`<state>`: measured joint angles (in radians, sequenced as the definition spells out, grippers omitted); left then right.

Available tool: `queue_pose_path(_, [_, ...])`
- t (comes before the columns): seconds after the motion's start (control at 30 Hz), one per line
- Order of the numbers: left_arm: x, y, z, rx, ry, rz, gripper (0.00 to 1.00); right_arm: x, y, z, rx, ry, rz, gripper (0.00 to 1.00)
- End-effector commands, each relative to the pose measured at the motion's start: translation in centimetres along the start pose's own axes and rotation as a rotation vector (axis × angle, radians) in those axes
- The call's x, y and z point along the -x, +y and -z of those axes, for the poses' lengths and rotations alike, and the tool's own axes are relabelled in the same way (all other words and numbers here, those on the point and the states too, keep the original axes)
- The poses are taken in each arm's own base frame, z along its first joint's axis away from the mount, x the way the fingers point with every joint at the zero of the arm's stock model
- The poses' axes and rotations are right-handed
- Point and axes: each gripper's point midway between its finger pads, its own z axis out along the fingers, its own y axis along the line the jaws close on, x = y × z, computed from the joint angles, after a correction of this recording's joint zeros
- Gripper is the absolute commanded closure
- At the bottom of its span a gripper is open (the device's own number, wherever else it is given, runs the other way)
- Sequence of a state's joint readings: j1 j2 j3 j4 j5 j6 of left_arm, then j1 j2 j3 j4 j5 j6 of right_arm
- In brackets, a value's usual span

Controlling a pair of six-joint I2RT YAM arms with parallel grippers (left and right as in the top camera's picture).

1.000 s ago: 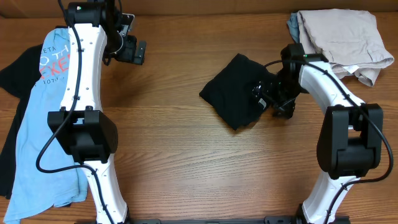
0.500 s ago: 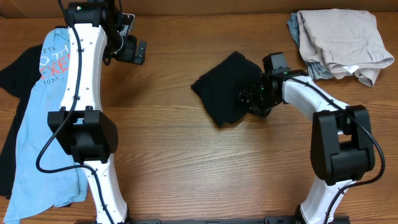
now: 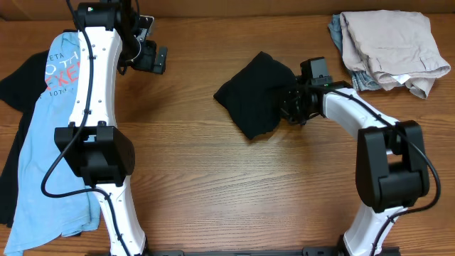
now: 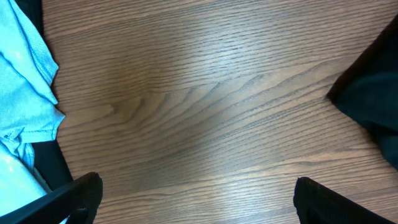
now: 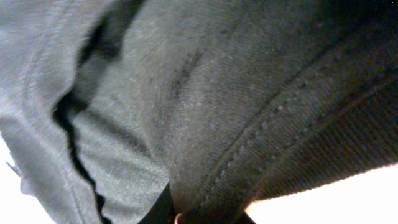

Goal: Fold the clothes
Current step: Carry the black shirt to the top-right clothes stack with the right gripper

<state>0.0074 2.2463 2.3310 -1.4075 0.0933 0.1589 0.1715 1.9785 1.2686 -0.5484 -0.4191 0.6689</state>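
Note:
The garment would come up off the wood with my right gripper if I lifted it now. My right gripper's fingers are closed on the gathered fabric at the garment's stitched hem.
A crumpled black garment lies at the middle of the table. My right gripper is at its right edge and is shut on the cloth. In the right wrist view the dark fabric with a stitched hem fills the frame and runs down between the jaws of that gripper. My left gripper hovers open over bare wood at the back left, its fingertips wide apart with nothing between them. The black garment shows at the right edge of the left wrist view.
A light blue T-shirt with red print lies over a black shirt along the left side, and its blue cloth shows in the left wrist view. A pile of beige and grey clothes sits at the back right corner.
My right gripper has moved left into the black garment and closed on its right edge. The garment has shifted a little to the left. The left arm has not moved.

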Motion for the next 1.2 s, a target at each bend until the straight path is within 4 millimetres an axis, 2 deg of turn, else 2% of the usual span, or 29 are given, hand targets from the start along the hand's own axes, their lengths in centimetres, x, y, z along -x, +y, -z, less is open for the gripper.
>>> queue_pose_path(0.0, [0.0,0.1,-0.3,-0.011,0.004,0.016,0.00,2.2,5.9,6.7,0.134,-0.139,0.158,0.96])
queue_pose_path(0.13, [0.1,0.1,-0.3,-0.010,0.003,0.016,0.00,3.9,9.8,12.5,0.230,-0.221,0.219,0.96])
queue_pose_path(0.3, [0.1,0.1,-0.3,-0.010,0.001,0.015,0.00,7.3,12.5,18.9,0.288,-0.366,0.290,0.96])
queue_pose_path(0.47, [0.1,0.1,-0.3,-0.010,0.000,0.015,0.00,11.0,13.2,24.6,0.332,-0.522,0.332,0.96])
queue_pose_path(0.6, [0.2,0.1,-0.3,-0.010,-0.004,0.015,0.00,14.7,11.8,29.1,0.352,-0.664,0.308,0.96])
queue_pose_path(0.8, [0.4,0.2,-0.3,-0.009,-0.011,0.015,0.00,18.5,9.0,33.2,0.365,-0.812,0.277,0.96])
queue_pose_path(0.9, [0.4,0.2,-0.3,-0.008,-0.011,0.014,0.00,20.2,7.7,34.5,0.380,-0.863,0.234,0.96])
queue_pose_path(1.03, [0.4,0.2,-0.3,-0.009,-0.011,0.015,0.00,22.5,6.1,35.1,0.410,-0.907,0.189,0.96])
queue_pose_path(1.17, [0.4,0.2,-0.3,-0.009,-0.011,0.015,0.00,24.8,4.1,34.4,0.441,-0.914,0.149,0.96])
